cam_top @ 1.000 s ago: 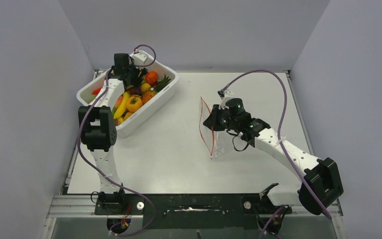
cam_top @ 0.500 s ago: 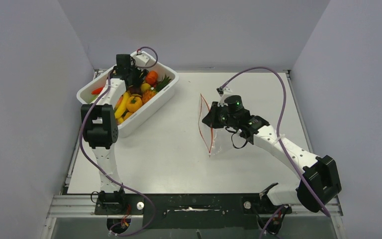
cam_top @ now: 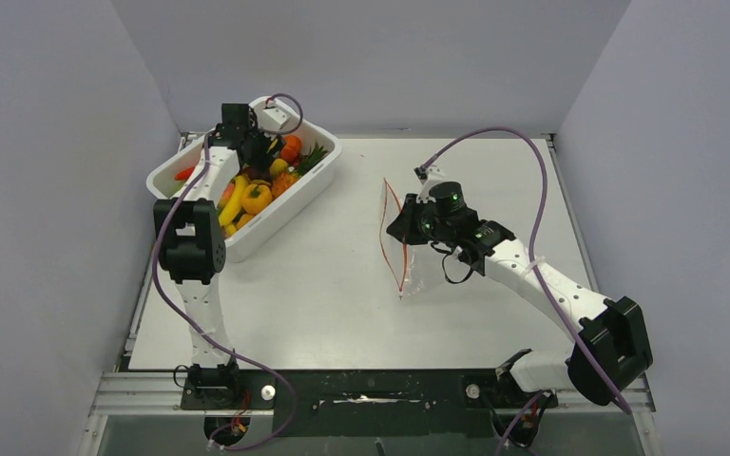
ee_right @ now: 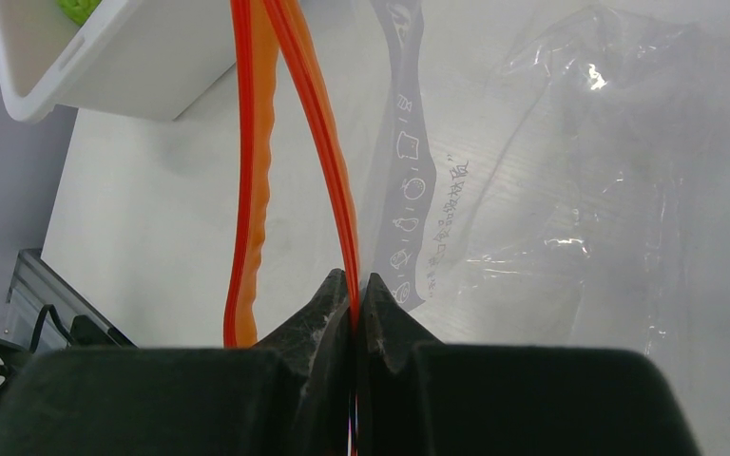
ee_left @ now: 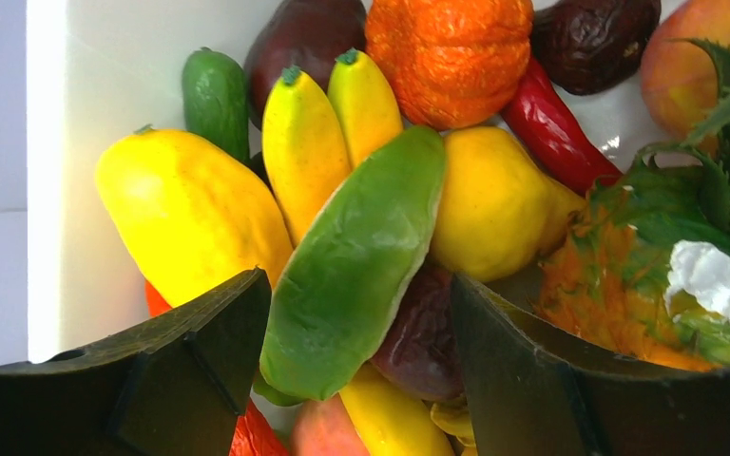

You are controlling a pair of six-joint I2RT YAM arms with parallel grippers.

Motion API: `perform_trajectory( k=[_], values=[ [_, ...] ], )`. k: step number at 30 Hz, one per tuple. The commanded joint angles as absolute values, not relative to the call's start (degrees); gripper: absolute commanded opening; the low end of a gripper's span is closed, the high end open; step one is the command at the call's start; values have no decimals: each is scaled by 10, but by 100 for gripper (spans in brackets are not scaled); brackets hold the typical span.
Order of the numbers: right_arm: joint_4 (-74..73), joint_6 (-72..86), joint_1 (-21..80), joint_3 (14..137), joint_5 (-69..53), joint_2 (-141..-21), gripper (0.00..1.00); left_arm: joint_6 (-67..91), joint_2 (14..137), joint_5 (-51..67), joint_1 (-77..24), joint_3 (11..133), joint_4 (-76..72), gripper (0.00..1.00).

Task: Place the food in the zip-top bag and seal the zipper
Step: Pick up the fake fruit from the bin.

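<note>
I should next pick up the watermelon slice by its long sides with my left gripper, so its far side stays free to enter the zip-top bag [ee_right: 570, 209].
The food lies piled in a white tub [cam_top: 316, 186] at the back left. In the left wrist view I see yellow bananas [ee_left: 306, 152], a green pod [ee_left: 356, 261], a dark plum [ee_left: 425, 342], an orange pumpkin [ee_left: 449, 57] and a red chili [ee_left: 556, 128]. My left gripper [cam_top: 264, 150] is open, low over the pile, its jaws either side of the green pod and plum [ee_left: 359, 328]. My right gripper [cam_top: 405, 228] is shut on one lip of the zipper [ee_right: 328, 161] of the clear zip-top bag [ee_right: 570, 209], holding the mouth open; the other red lip [ee_right: 250, 180] hangs apart.
Grey walls close in the white table [cam_top: 333, 294] on three sides. A metal rail [cam_top: 361, 389] with both arm bases runs along the near edge. The tub's corner [ee_right: 86, 66] shows beyond the bag mouth.
My left gripper has shifted slightly right and deeper over the food in the tub. My right gripper moved a little with the bag between the earliest frame and now, then held still.
</note>
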State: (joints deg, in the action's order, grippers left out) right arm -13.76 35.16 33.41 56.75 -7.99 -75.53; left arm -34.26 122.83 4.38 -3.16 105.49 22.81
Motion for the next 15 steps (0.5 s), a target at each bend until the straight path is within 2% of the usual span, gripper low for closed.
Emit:
perform_trajectory(
  k=[1, 15],
  values=[
    [-115, 349, 333, 580, -69, -743, 0, -370, 1235, 72, -27, 1084, 264, 69],
    [-123, 343, 333, 596, -69, -755, 0, -375, 1281, 40, -30, 1075, 192, 69]
  ],
)
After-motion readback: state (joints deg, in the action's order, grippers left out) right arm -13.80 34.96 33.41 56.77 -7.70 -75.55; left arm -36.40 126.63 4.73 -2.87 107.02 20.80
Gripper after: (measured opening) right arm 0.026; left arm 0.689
